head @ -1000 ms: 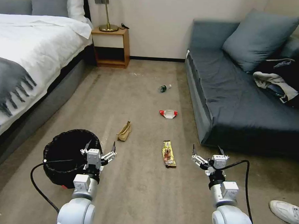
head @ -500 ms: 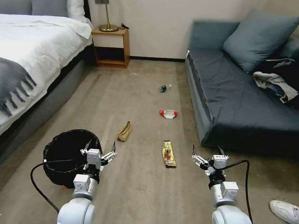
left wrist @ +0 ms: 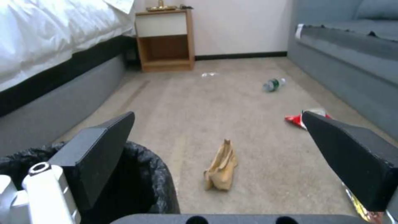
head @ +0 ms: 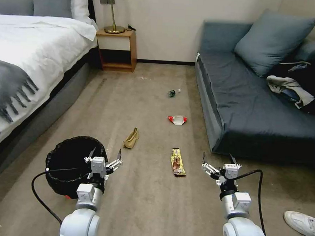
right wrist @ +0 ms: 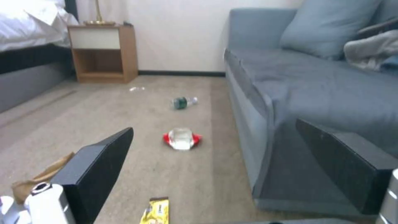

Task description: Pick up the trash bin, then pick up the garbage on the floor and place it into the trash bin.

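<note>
Next, my left gripper picks up the trash bin by its thin rim point(head: 52, 181), since the trash bin's round body spreads wider than the open fingers.
The trash bin point(head: 65, 162), lined with a crinkled black bag, stands on the carpet at the near left; its rim point(left wrist: 153, 161) shows in the left wrist view. My left gripper point(head: 106, 154) hovers open just past the bin's right rim, holding nothing. My right gripper point(head: 217, 158) is open and empty near the sofa's front corner. Garbage lies between them: a tan paper bag point(head: 131, 139), a yellow-brown wrapper point(head: 177, 162), a red-and-white packet point(head: 177, 119) and a green bottle point(head: 173, 93).
A bed point(head: 23, 65) runs along the left and a grey sofa point(head: 257, 102) with bundled clothes point(head: 289, 86) along the right. A wooden nightstand point(head: 117, 50) stands at the far wall. A white shoe point(head: 301, 223) lies at the near right.
</note>
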You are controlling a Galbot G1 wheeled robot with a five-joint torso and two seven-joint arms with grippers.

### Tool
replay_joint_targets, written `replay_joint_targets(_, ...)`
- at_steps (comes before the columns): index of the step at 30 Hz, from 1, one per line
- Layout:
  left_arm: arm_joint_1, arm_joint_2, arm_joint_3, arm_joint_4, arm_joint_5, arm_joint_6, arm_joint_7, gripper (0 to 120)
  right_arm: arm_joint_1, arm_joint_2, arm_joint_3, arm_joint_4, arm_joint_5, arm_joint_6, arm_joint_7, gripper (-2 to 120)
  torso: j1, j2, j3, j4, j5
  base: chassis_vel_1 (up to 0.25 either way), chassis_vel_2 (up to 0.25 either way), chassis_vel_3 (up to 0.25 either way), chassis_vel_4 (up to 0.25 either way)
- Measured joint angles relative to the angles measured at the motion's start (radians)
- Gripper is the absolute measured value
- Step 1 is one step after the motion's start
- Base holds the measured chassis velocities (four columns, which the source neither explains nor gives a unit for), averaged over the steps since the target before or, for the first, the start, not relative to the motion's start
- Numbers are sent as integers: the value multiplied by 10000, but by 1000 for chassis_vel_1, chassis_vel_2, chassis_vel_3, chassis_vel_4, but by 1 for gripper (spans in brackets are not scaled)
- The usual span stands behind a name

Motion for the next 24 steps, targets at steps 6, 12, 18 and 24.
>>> replay_joint_targets(6, 106, -33, -603, 517, -1493, -1147, 400, 100, -209, 93, -99, -178, -209, 786, 140, 100, 0, 0, -1, 3, -6, 0, 0, 0, 0)
replay_joint_targets(12, 245, -114, -1321, 1160, -2763, -2520, 900, 100, -738, 334, -353, -624, -707, 2560, 485, 100, 0, 0, -2, 3, -2, 0, 0, 0, 0)
replay_joint_targets(18, 362, -270, -1408, 1177, -1380, -2471, 1236, 100, -880, 290, -459, -875, -1474, 3528, 630, 100, 0, 0, -1, 4, -8, 0, 0, 0, 0)
replay_joint_targets(24, 226, -198, -1358, 872, -651, -2009, 905, 100, -939, 12, -594, -249, -1575, 2129, 521, 100, 0, 0, -1, 2, -4, 0, 0, 0, 0)
